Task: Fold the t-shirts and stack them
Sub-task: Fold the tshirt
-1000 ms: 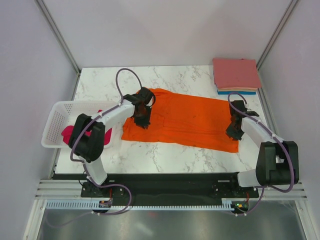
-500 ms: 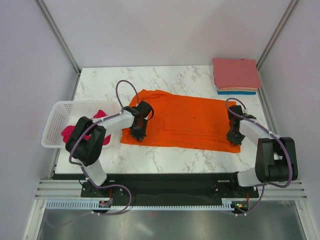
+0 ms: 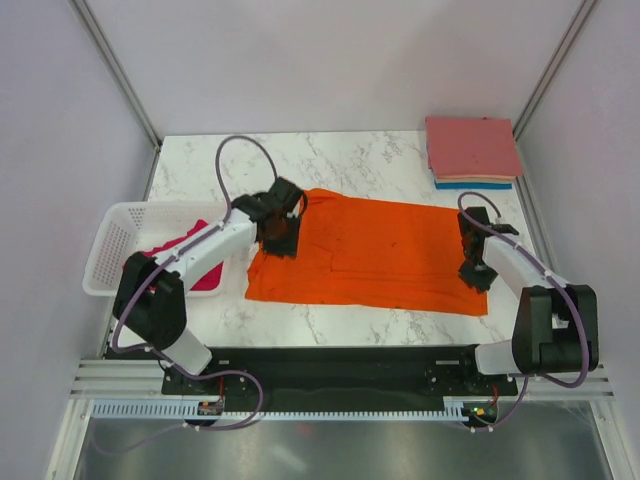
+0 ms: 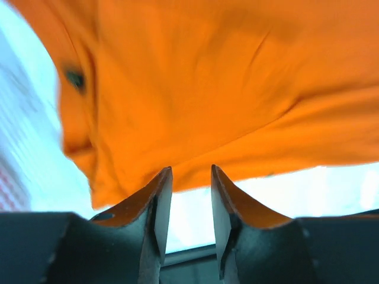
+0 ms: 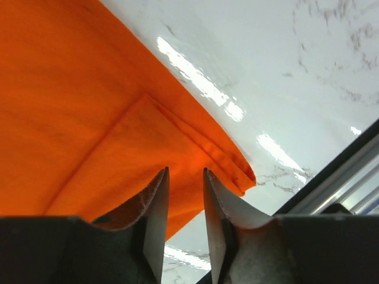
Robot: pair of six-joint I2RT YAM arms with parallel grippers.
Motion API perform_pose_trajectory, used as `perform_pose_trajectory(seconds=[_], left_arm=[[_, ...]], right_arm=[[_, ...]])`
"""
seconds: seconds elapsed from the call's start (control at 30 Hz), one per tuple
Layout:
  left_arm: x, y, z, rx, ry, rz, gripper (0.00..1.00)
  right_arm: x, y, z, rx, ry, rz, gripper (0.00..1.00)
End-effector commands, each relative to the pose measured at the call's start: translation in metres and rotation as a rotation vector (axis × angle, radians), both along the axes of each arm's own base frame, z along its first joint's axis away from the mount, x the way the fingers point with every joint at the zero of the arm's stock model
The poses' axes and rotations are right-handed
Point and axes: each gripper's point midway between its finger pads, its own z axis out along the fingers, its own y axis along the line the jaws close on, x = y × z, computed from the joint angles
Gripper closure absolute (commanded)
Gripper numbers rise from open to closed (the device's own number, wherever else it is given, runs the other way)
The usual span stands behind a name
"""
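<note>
The bright orange t-shirt's far edge needs to be grabbed next by my left gripper at its basket-side end, to fold that far edge toward the near edge.
The bright orange t-shirt (image 3: 375,255) lies spread flat across the middle of the table. My left gripper (image 3: 280,232) is over its left end and open; in the left wrist view (image 4: 189,171) nothing is between the fingers and the orange cloth (image 4: 207,89) lies beyond them. My right gripper (image 3: 478,270) is at the shirt's right edge, open and empty (image 5: 185,171), just above a folded corner of the cloth (image 5: 231,165). The magenta-pink shirt (image 3: 200,262) lies in the basket. The folded salmon-pink, peach and blue shirts (image 3: 472,148) are stacked at the back right.
A white slatted basket (image 3: 115,245) stands at the table's left edge. The marble table top (image 3: 340,160) ends at a black rail (image 3: 340,358) in front. Metal frame posts rise at the back corners.
The orange shirt has slid toward the near edge and lies flatter. My left gripper rose a little and shifted slightly. My right gripper moved slightly nearer.
</note>
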Motion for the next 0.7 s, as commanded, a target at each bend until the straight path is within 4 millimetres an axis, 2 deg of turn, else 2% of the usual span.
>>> perform_pose_trajectory(seconds=[0.0,0.03,0.07,0.1,0.13,0.17,0.2,0.23,0.27,0.3,0.37,0.43,0.53,0.6,0.67], left_arm=[[0.074,-0.004,0.078,-0.06,-0.228,-0.028,0.59],[0.088,-0.003,0.07,-0.055,-0.21,-0.028,0.59],[0.105,0.009,0.069,-0.054,-0.206,0.002,0.59],[0.124,0.008,0.082,-0.073,-0.24,-0.007,0.58],[0.136,0.011,0.082,-0.078,-0.242,-0.004,0.57],[0.151,0.019,0.061,-0.064,-0.201,0.013,0.57],[0.166,0.013,0.072,-0.097,-0.23,-0.031,0.54],[0.176,0.01,0.067,-0.106,-0.225,-0.062,0.53],[0.185,0.01,0.048,-0.097,-0.193,-0.083,0.52],[0.199,0.007,0.053,-0.094,-0.22,-0.116,0.51],[0.211,0.008,0.045,-0.081,-0.219,-0.125,0.51],[0.225,0.011,0.029,-0.044,-0.215,-0.123,0.5],[0.239,0.016,0.006,-0.019,-0.195,-0.115,0.51],[0.245,0.018,-0.006,-0.028,-0.183,-0.105,0.53],[0.251,0.022,-0.01,-0.044,-0.183,-0.088,0.53]], right_arm=[[0.037,0.001,0.036,0.004,-0.124,0.066,0.62],[0.045,0.005,0.039,0.026,-0.142,0.083,0.61],[0.051,0.008,0.041,0.04,-0.153,0.098,0.59],[0.059,0.009,0.042,0.044,-0.166,0.126,0.59],[0.069,0.011,0.044,0.055,-0.181,0.148,0.59],[0.077,0.019,0.044,0.093,-0.192,0.19,0.58],[0.09,0.021,0.048,0.095,-0.229,0.226,0.58],[0.101,0.024,0.053,0.105,-0.256,0.259,0.57],[0.11,0.03,0.056,0.131,-0.288,0.287,0.55],[0.125,0.029,0.065,0.118,-0.35,0.302,0.51],[0.143,0.026,0.084,0.078,-0.438,0.334,0.42],[0.169,0.024,0.105,0.048,-0.517,0.364,0.41],[0.196,0.036,0.122,0.093,-0.56,0.407,0.42],[0.204,0.042,0.125,0.124,-0.571,0.419,0.43],[0.208,0.044,0.121,0.132,-0.562,0.427,0.43]])
